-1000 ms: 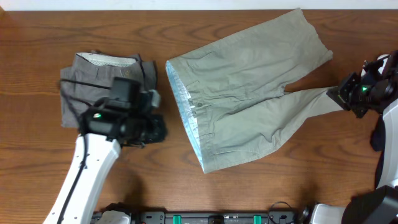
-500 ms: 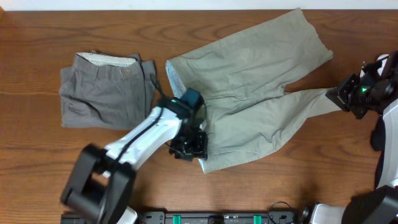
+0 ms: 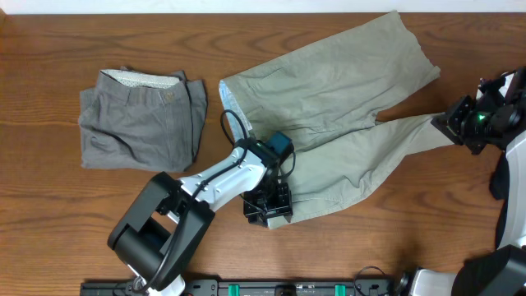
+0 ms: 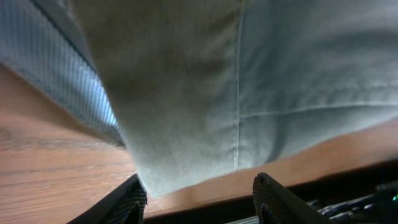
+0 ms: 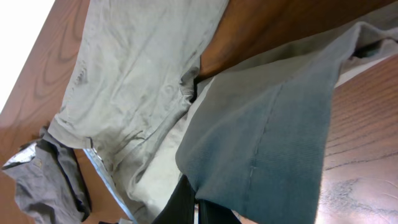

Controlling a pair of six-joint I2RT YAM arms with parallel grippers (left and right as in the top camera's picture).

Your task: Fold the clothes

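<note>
My left gripper should fold the near leg over the far one, so it will grab the near waistband corner [image 3: 278, 222] of the khaki shorts [image 3: 329, 107] next.
Light khaki shorts [image 3: 329, 107] lie spread flat across the middle of the table, their pale blue waistband [image 3: 233, 123] facing left. My left gripper [image 3: 268, 205] sits at the near waistband corner. In the left wrist view it [image 4: 202, 200] is open, with the khaki corner [image 4: 180, 124] just ahead of its fingertips [image 4: 132, 198] and nothing clamped. Over at the right, my right gripper [image 3: 448, 127] is shut on the hem of the near leg. The right wrist view shows its jaws pinching that cloth [image 5: 267, 137]. Darker grey shorts [image 3: 140, 119] lie folded at the left.
The table's near edge [image 4: 323, 168] runs just past the left fingertips, with dark rail hardware [image 3: 279, 288] below it. The right arm's base [image 3: 509, 238] stands at the near edge, right of centre. Bare wood [image 3: 66, 205] lies in front of the grey shorts.
My left arm swung right from over the grey shorts to the khaki waistband's near corner, and its jaws opened. The right gripper kept its hold and place.
</note>
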